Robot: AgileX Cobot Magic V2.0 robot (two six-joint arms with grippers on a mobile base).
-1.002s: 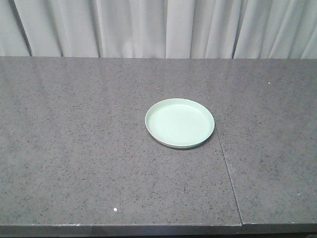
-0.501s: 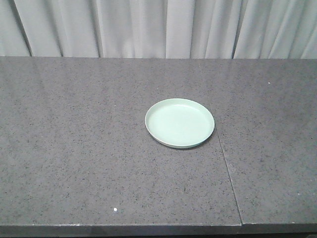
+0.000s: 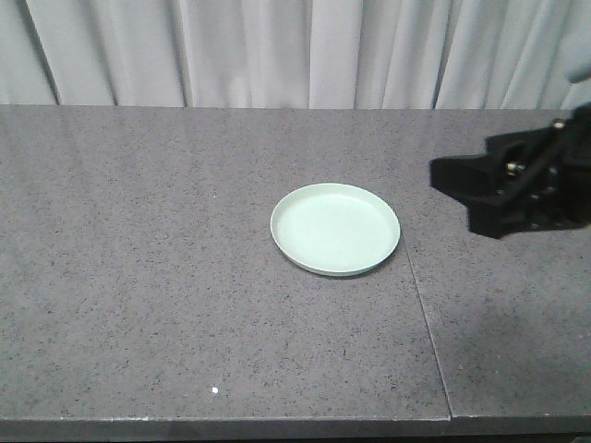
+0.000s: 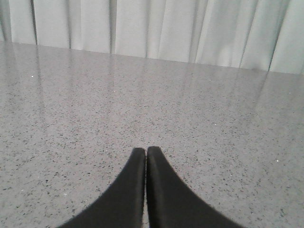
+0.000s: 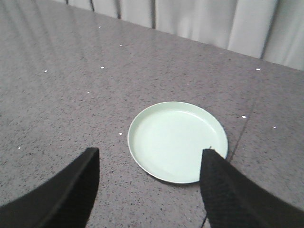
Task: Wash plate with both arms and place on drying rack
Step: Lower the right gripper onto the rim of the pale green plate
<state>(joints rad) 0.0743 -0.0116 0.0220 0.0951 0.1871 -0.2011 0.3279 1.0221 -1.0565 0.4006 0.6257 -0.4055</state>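
Next, my right gripper grabs the rim (image 3: 395, 231) of the pale mint-green plate (image 3: 335, 229) to wash the plate and set it on the drying rack.
The pale mint-green plate (image 3: 335, 229) lies flat near the middle of the dark speckled counter, with nothing on it. My right gripper (image 3: 457, 194) hangs to its right, above the counter and apart from the plate. In the right wrist view its black fingers stand wide open (image 5: 151, 153), with the plate (image 5: 176, 140) just beyond and between them. My left gripper (image 4: 146, 150) shows only in its own wrist view. Its two black tips are pressed together over bare counter with nothing between them. The drying rack is out of view.
A seam (image 3: 420, 305) runs through the stone counter just right of the plate. The counter's front edge (image 3: 277, 423) is near the bottom of the front view. Pale curtains (image 3: 295, 51) hang behind the far edge.
The right arm has come into the front view from the right edge, where only bare counter showed before. The plate has not moved.
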